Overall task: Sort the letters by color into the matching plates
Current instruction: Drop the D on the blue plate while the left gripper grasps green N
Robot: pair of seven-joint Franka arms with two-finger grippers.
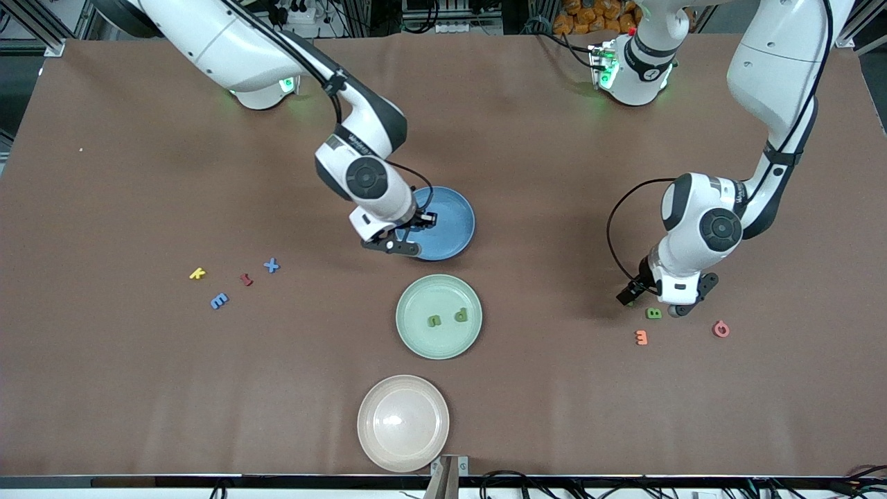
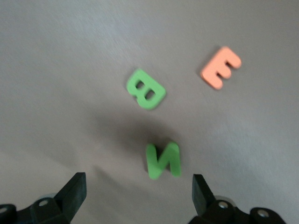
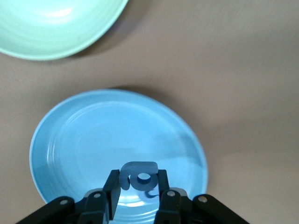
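My left gripper needs to lower about 2 cm and move about 2 cm across toward the N first, then close on it, because the green N [image 2: 154, 167] is ahead of the open fingers.
Over the blue plate [image 1: 454, 239] my right gripper [image 1: 424, 220] is shut on a blue letter [image 3: 140, 176], held upright between its fingers well above the plate's floor [image 3: 117, 135]. My left gripper [image 2: 138, 193] hangs open low over the table at the left arm's end [image 1: 629, 296]. A green N [image 2: 163, 160] lies just ahead of its open jaws. A green B [image 2: 145, 89] [image 1: 653, 313] and an orange E [image 2: 221, 67] [image 1: 642, 337] lie past the N. The green plate [image 1: 416, 294] holds two green letters [image 1: 434, 321] [image 1: 461, 315].
A beige plate [image 1: 403, 423] sits nearest the front camera. A pink letter [image 1: 721, 328] lies beside the green B. At the right arm's end lie a yellow letter [image 1: 197, 274], a red one [image 1: 246, 280], a blue X [image 1: 271, 265] and a blue E [image 1: 219, 301].
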